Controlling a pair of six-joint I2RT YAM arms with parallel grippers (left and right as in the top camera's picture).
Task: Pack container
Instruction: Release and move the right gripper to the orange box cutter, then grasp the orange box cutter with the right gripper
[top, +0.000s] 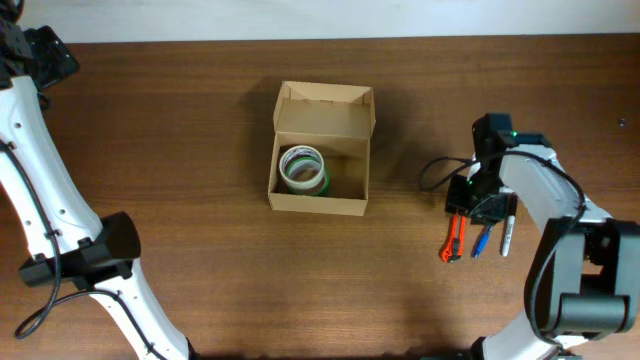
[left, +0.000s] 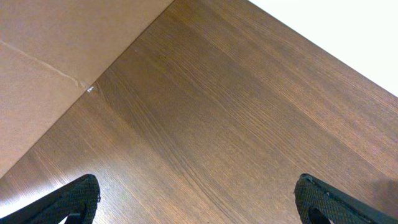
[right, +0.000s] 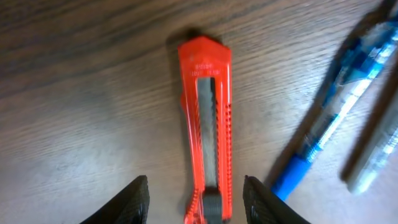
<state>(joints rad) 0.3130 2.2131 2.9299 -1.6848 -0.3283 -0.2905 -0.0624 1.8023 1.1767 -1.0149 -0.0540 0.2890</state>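
My right gripper's fingers line up but stop above the red box cutter (top: 452, 240) (right: 208, 124), so it is too early to close and the gripper lowers first.
The tan cardboard container (top: 320, 150) stands open mid-table with its flap lid raised at the back. A tape roll (top: 302, 168) with a green edge lies inside it at the left. My right gripper (top: 470, 203) is open and hovers over a red box cutter (top: 452, 240); in the right wrist view the cutter (right: 208, 124) lies between my open fingers (right: 196, 199), not gripped. A blue pen (top: 483, 238) lies beside it, also in the right wrist view (right: 329, 130). My left gripper (left: 196, 199) is open and empty over bare wood at the far left.
A second pen (top: 507, 235), white with a dark cap, lies right of the blue pen. A black cable (top: 435, 172) loops beside the right arm. A light wall panel (left: 56, 56) borders the table in the left wrist view.
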